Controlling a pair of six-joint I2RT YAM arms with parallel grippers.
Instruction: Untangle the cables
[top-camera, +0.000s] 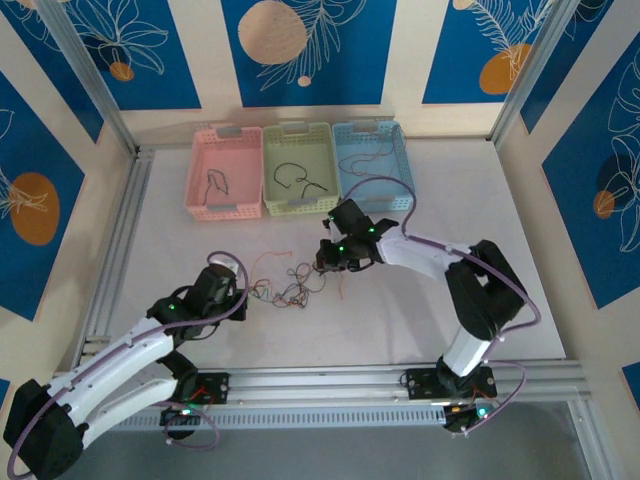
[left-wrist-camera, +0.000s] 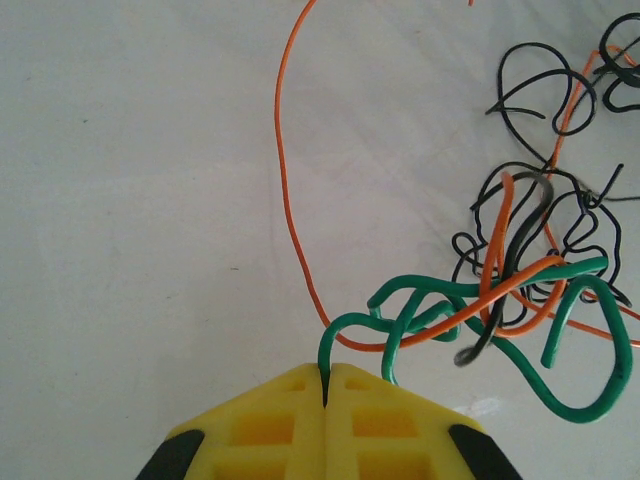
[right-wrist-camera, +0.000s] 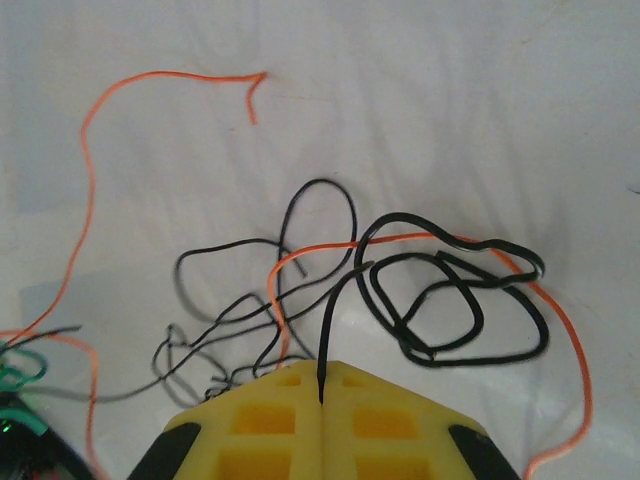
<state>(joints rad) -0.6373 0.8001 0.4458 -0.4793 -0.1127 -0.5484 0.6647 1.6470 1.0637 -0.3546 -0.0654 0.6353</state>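
I need to let go of the green cable's looped end with my left gripper. The looped end is over flat, empty white table beside the tangle, so it would rest there.
The cables (top-camera: 295, 290) lie as a tangle of black, orange and green wire on the white table between my two grippers. My left gripper (left-wrist-camera: 325, 385) is shut on a green cable (left-wrist-camera: 440, 300), which loops into orange (left-wrist-camera: 285, 170) and black strands (left-wrist-camera: 520, 200). In the top view the left gripper (top-camera: 243, 298) sits at the tangle's left end. My right gripper (right-wrist-camera: 321, 390) is shut on a thin black cable (right-wrist-camera: 335, 310) that rises from between the yellow fingertips. Beside it lie a thicker black loop (right-wrist-camera: 450, 300) and a long orange strand (right-wrist-camera: 90, 150). From above, the right gripper (top-camera: 322, 262) is at the tangle's upper right.
Three baskets stand in a row at the back: pink (top-camera: 196, 170), green (top-camera: 268, 165) and blue (top-camera: 405, 160), each with a loose wire inside. Aluminium rails run along the left side (top-camera: 115, 250) and the near edge (top-camera: 330, 380).
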